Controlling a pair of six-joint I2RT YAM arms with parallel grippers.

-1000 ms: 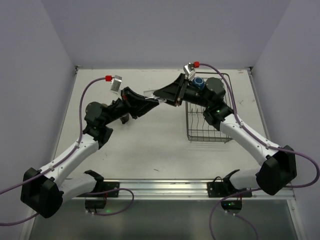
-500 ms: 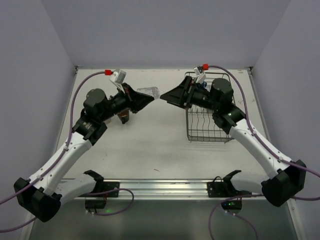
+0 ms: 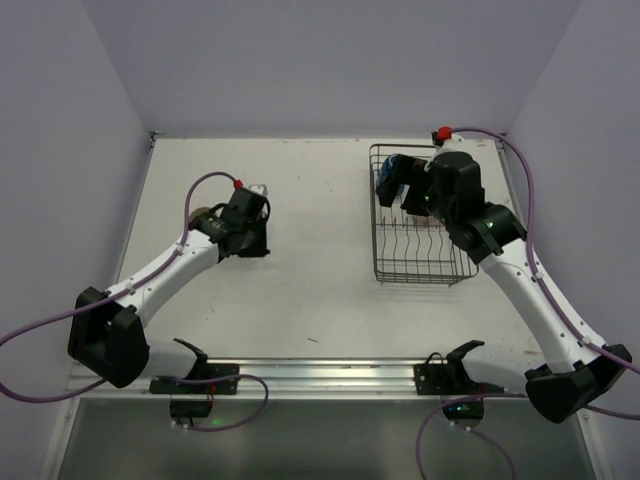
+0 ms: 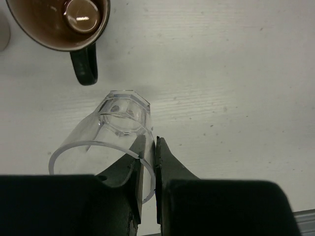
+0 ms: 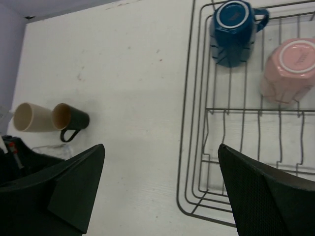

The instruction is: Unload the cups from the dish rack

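Note:
The left gripper should stay closed on the small clear glass (image 4: 118,128), as the glass hangs tilted above the table, close to the handle of the dark brown mug. It should go about 6 cm down and about 4 cm to the left first, then let go of the glass.
My left gripper (image 4: 149,147) is shut on the rim wall of the small clear glass (image 4: 118,128), which hangs tilted with its base toward the table. Just beyond the glass stands the dark green mug with a brown inside (image 4: 59,22), with the cream-beige mug (image 5: 28,117) beside it. In the top view the left gripper (image 3: 252,240) is low over the table's left side. My right gripper (image 5: 160,145) is wide open and holds nothing, above the left rim of the dish rack (image 5: 246,110). The blue mug (image 5: 235,30) and the pale pink cup (image 5: 290,69) lie in the rack's far end.
The dish rack (image 3: 420,258) takes up the right side of the table, close to the right wall. My right arm hangs over its far half and hides the pink cup in the top view. The two mugs stand near the left edge of the table.
The right gripper let go of the glass, opened wide and pulled back over the rack. The left arm carried the glass left and down, next to the mugs.

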